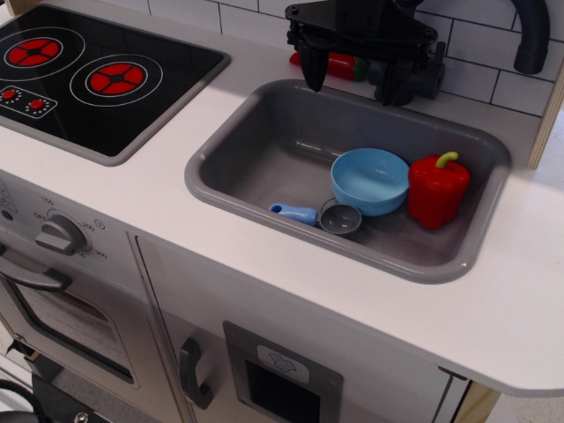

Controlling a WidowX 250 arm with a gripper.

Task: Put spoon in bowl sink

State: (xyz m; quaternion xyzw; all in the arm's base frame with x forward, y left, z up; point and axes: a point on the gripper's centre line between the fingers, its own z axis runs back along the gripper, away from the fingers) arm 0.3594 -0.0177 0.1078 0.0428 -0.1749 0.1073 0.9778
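Observation:
The spoon should go into the bowl, so I should take hold of it by its light blue handle (pixel 294 213), which keeps the spoon's grey scoop (pixel 340 218) free to go in.
The spoon (pixel 319 215) lies on the floor of the grey sink (pixel 264 189), near its front wall, with its light blue handle pointing left and its grey scoop right. The scoop lies just in front of the light blue bowl (pixel 370 181), which stands upright and empty in the sink. My black gripper (pixel 351 77) hangs above the sink's back rim, well above and behind the spoon and bowl. Its two fingers are spread apart and hold nothing.
A red toy bell pepper (pixel 438 189) stands in the sink, touching the bowl's right side. A black stovetop (pixel 92 75) with red rings lies to the left. A grey faucet (pixel 423 75) and a red object (pixel 339 64) are behind the gripper. The white countertop (pixel 493 300) surrounds the sink.

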